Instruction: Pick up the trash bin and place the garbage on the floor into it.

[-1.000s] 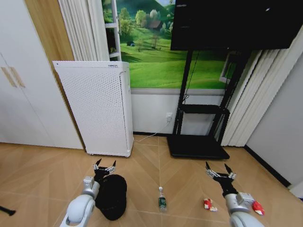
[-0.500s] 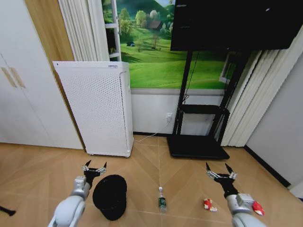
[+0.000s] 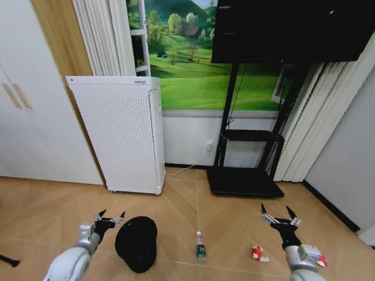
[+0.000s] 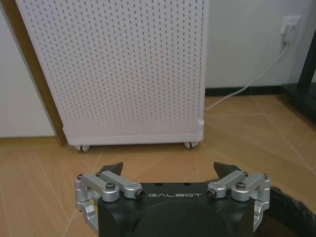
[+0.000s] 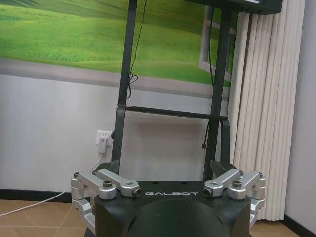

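Note:
I should next use my left gripper to grab the bin by its thin rim (image 3: 119,235) and pick it up, because the bin's round body (image 3: 139,257) is wider than the open fingers.
The black trash bin (image 3: 136,243) stands on the parquet floor (image 3: 187,202) at the lower left; its rim (image 4: 292,213) edges into the left wrist view. My left gripper (image 3: 110,218) (image 4: 169,170) hangs open just left of the bin, apart from it. The garbage lies to the right: a clear bottle with a green label (image 3: 201,249), a red-and-white wrapper (image 3: 258,253), and a second wrapper (image 3: 317,258) partly behind my right arm. Above the floor between the two wrappers, my right gripper (image 3: 280,215) (image 5: 165,169) is open and holds nothing.
A tall white perforated appliance (image 3: 120,132) (image 4: 123,69) stands behind the bin, its cord running to a wall socket (image 3: 209,144). A black TV stand (image 3: 245,180) (image 5: 173,111) sits at the back right, curtains (image 3: 319,129) beside it. White cabinet doors (image 3: 29,117) are at the left.
My left gripper has swung left, from above the bin's far rim to a spot beside it. The right gripper has shifted slightly right. Bin and garbage have not moved.

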